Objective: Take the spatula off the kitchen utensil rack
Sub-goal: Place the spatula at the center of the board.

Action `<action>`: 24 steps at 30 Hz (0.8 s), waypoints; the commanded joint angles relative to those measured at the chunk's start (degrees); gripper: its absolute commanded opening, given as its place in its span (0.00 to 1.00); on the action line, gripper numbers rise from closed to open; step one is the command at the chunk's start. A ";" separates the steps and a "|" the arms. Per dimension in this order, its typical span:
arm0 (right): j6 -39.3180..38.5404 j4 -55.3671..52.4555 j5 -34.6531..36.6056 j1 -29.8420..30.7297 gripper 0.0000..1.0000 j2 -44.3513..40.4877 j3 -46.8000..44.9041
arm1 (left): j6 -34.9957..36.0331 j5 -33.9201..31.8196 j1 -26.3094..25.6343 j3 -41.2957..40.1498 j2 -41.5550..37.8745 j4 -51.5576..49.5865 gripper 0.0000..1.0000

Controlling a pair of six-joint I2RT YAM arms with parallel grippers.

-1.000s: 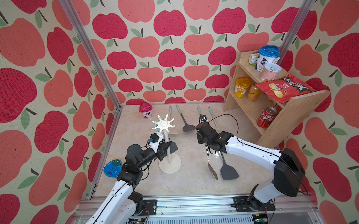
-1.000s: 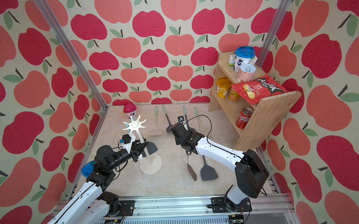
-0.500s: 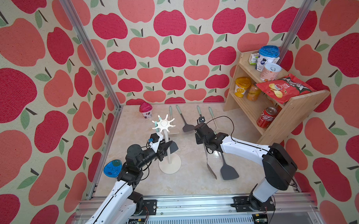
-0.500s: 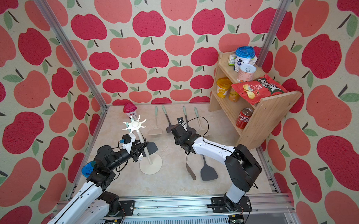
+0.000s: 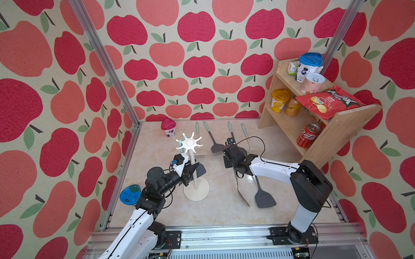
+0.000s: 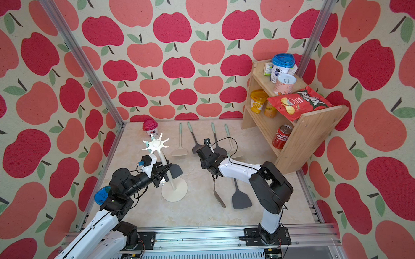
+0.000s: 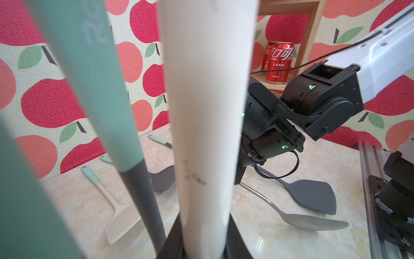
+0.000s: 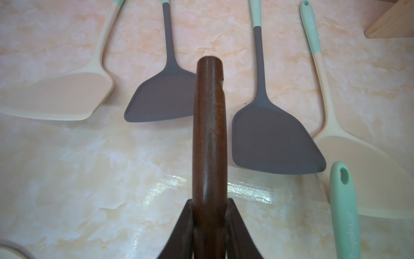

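The metal spatula should stay in my right gripper until I've lowered it about 7 cm toward the table; the handle still tilts above the table, so if I opened now, the spatula would drop.
The cream-white kitchen utensil rack [image 5: 189, 143] [image 6: 155, 143] stands left of centre, and my left gripper [image 5: 191, 169] [image 7: 205, 235] is shut on its pole [image 7: 208, 112]. A dark grey spatula with a teal handle [image 5: 200, 169] [image 6: 176, 170] [image 7: 96, 89] hangs from one hook arm, close beside the pole. To the right, my right gripper [image 5: 229, 161] [image 8: 209, 213] is shut on the brown wooden handle [image 8: 209, 134] of a metal spatula [image 5: 243, 197] [image 7: 313, 220]. Its rounded head rests on the table.
Several teal-handled spatulas [image 8: 275, 139] lie along the back of the table, and a dark grey one [image 5: 263, 197] lies beside the metal head. A red-lidded cup [image 5: 168, 128] stands at the back left, a wooden shelf [image 5: 344, 123] of snacks at the right.
The right arm's elbow has swung left and back, and its gripper has shifted slightly with the wooden handle. The left arm and the rack have not moved.
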 commanded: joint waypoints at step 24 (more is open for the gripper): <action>2.73 2.87 -2.10 -1.40 0.14 9.78 1.86 | 2.19 -0.61 -0.52 0.01 0.80 -2.31 0.00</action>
